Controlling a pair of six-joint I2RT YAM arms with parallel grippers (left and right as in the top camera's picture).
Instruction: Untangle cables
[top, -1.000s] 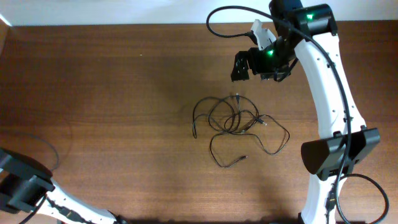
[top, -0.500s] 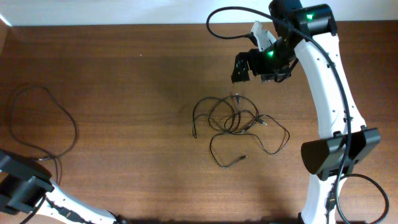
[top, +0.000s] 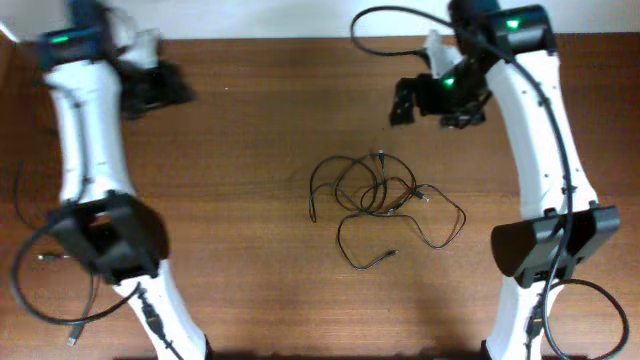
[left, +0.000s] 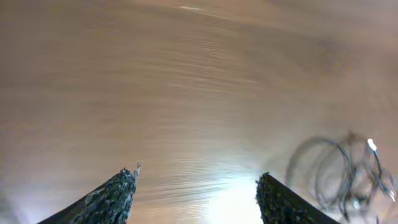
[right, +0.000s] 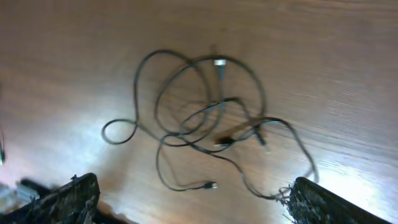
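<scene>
My left gripper is going to draw the cable free, so it will next grab the cable by its outer loop on the tangle's left side.
The cables lie in a loose tangle of thin black loops at the middle of the table, with small silvery plug ends. My right gripper hangs above the table behind the tangle. In the right wrist view it stands wide open over the cables, touching none of them. My left gripper is over the far left of the table, well away from the tangle. From the left wrist camera, it is open with only bare wood between its fingers, and the cables blur at the right edge.
Thick black robot wiring loops at the front left and front right by the arm bases. The table's far edge meets a white wall.
The left arm has swung up from the front left corner to the far left of the table. The right gripper has shifted slightly right. The cables have not moved.
</scene>
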